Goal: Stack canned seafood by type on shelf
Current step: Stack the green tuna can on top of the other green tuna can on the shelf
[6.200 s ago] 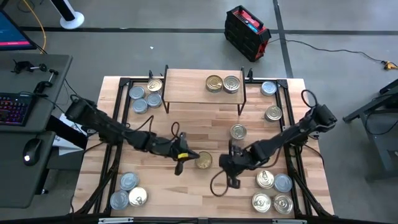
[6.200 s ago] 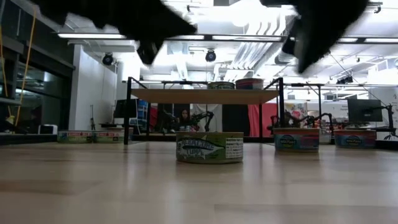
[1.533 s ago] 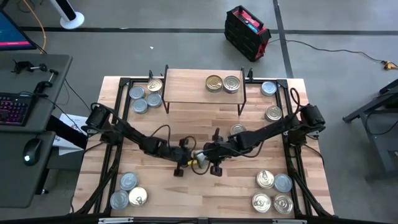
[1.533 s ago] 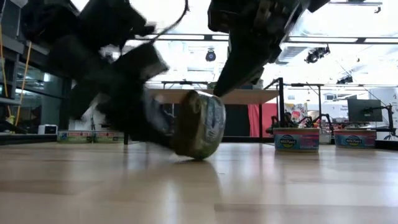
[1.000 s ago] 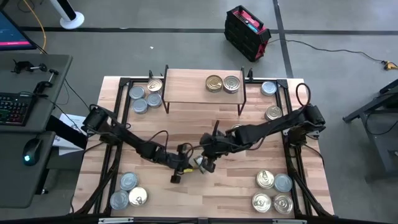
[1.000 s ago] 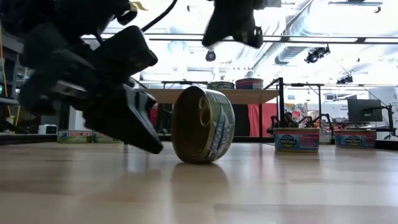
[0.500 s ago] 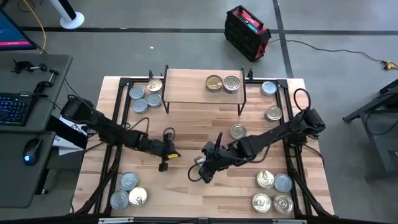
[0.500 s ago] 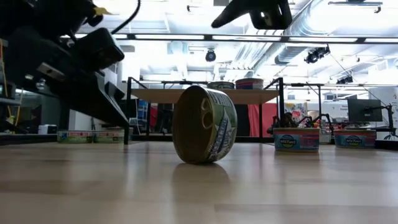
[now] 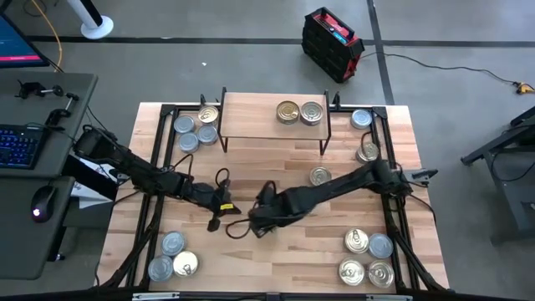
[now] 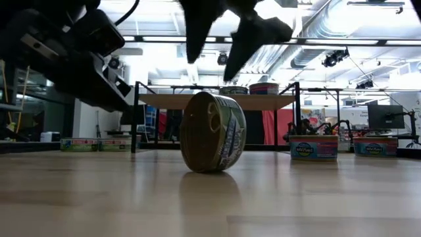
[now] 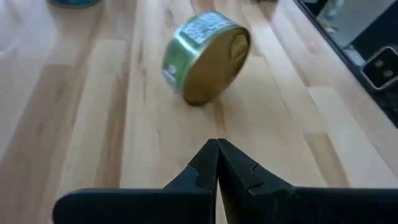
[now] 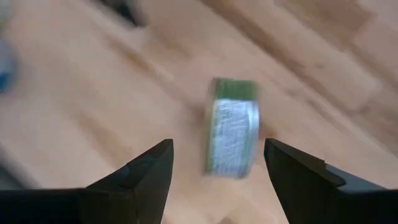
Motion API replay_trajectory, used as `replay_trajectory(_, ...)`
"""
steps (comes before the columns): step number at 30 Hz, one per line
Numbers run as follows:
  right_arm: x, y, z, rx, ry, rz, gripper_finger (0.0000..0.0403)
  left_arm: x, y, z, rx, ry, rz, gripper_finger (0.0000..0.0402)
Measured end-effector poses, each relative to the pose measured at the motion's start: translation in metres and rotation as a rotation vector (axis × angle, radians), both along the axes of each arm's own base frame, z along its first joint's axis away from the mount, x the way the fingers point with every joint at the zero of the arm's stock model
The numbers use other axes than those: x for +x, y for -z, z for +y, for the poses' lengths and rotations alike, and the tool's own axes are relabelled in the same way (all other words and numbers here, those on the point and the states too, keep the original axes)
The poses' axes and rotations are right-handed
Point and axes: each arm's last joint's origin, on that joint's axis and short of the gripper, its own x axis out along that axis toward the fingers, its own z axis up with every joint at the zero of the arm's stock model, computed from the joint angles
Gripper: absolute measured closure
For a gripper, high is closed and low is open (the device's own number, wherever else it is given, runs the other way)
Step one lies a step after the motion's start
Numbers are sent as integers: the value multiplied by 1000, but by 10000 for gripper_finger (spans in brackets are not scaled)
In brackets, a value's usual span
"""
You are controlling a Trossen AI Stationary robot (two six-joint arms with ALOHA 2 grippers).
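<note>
The green-labelled tin [image 12: 233, 130] looks small below my fingers in the right wrist view, so my right gripper would miss it if it closed now. It should first move lower.
One tin of canned seafood [image 10: 212, 131] with a green label stands on its rim on the tabletop, gold lid facing sideways; it also shows in the left wrist view [image 11: 205, 56]. My right gripper [image 10: 210, 60] hangs open above it, pointing down. Its fingers [image 12: 149, 171] stand apart on either side of the tin [image 12: 233, 127] and clear of it. My left gripper [image 11: 216, 149] is shut, a short way off on the tin's left side [image 9: 214, 222]. The shelf [image 9: 267, 125] at the far middle carries one gold-lidded tin and one silver-lidded tin [image 9: 299, 111].
More tins lie in groups: far left [image 9: 192, 130], far right [image 9: 361, 119], right [image 9: 366, 152], middle right [image 9: 319, 176], near left [image 9: 171, 255] and near right [image 9: 368, 255]. Black frame rails run along both table sides.
My left gripper, still shut, has drawn back from the tin toward the table's left edge and risen a little. My right gripper has moved toward the left over the tin, tipped to point more steeply down, rolled and opened. The tin now stands on its rim.
</note>
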Motion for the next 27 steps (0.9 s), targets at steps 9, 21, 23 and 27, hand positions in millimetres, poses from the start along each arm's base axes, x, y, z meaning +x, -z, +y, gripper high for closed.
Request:
replay_trajectory(9,24,25,1,-40,35,130,160,-1,1,-2,-29,56,20,401)
replay_trajectory(21,30,43,-3,-41,23,189,171,-1,0,-3,-63,64,19,402)
replay_trajectory(23,30,43,-3,-38,13,192,202,-1,-5,-3,-108,77,-1,402)
replay_trajectory(27,22,32,-3,-49,-58,227,295,-6,-26,-3,-159,104,-92,401)
